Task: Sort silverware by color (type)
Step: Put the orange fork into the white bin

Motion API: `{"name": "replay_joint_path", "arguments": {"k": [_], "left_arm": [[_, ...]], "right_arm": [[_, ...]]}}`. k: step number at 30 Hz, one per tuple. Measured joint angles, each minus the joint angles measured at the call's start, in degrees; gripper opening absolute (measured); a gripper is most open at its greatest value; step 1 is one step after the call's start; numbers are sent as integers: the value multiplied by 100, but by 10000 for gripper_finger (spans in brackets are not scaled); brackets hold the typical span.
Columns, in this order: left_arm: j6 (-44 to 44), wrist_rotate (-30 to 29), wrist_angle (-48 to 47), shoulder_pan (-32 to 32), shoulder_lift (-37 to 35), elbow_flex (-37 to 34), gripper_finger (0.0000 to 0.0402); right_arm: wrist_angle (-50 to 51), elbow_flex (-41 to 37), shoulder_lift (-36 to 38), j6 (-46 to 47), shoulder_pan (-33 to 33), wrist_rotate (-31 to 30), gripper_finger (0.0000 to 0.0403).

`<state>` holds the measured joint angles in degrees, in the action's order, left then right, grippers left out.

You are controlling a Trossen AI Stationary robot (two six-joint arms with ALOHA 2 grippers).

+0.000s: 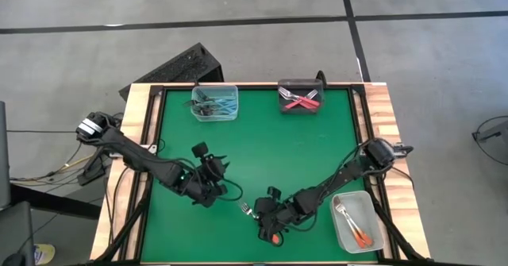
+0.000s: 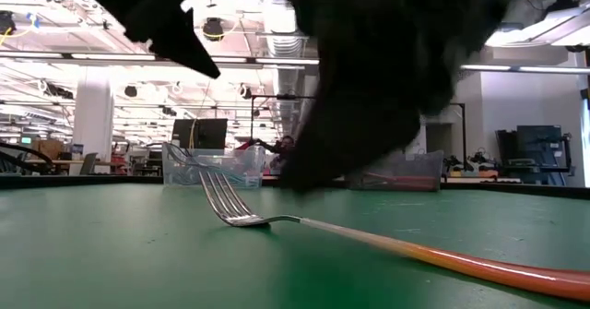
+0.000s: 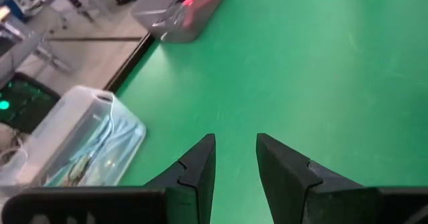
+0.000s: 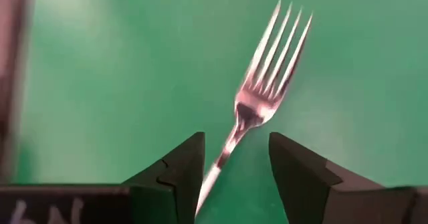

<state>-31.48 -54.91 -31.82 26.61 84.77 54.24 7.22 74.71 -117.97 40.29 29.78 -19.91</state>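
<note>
My right gripper grabs the orange-handled fork by its metal neck (image 1: 255,216) (image 4: 231,140) next, so the fork then goes into the white tub of orange forks.
An orange-handled fork (image 2: 369,238) lies flat on the green mat near the table's front edge, with its tines (image 4: 274,50) curving up. It also shows in the high view (image 1: 248,210). My right gripper (image 4: 234,144) is open and low over the fork (image 1: 266,208), one finger on each side of the fork's neck, with a gap on both sides. My left gripper (image 3: 235,144) is open and empty above the mat, left of centre (image 1: 213,165).
A clear tub (image 1: 214,103) with blue-handled forks stands at the far left. A dark tub (image 1: 300,98) with red-handled forks stands at the far right. A white tub (image 1: 357,222) holding two orange-handled forks sits at the near right. Bare mat lies between them.
</note>
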Motion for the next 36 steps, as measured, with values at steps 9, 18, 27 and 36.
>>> {"name": "replay_joint_path", "arguments": {"k": [9,18,27,36], "left_arm": [[-129,122,396,-204,0,-385,97],[85,134,597,-414,0,-385,97],[286,218,578,-432,0,-385,97],[298,411,587,-322,-37,-383,97]], "right_arm": [[-9,30,-261,79,-220,670,159],[879,45,-201,40,-565,985,74],[2127,44,-36,256,-617,627,14],[4158,10,1360,1117,-277,-286,11]]}}
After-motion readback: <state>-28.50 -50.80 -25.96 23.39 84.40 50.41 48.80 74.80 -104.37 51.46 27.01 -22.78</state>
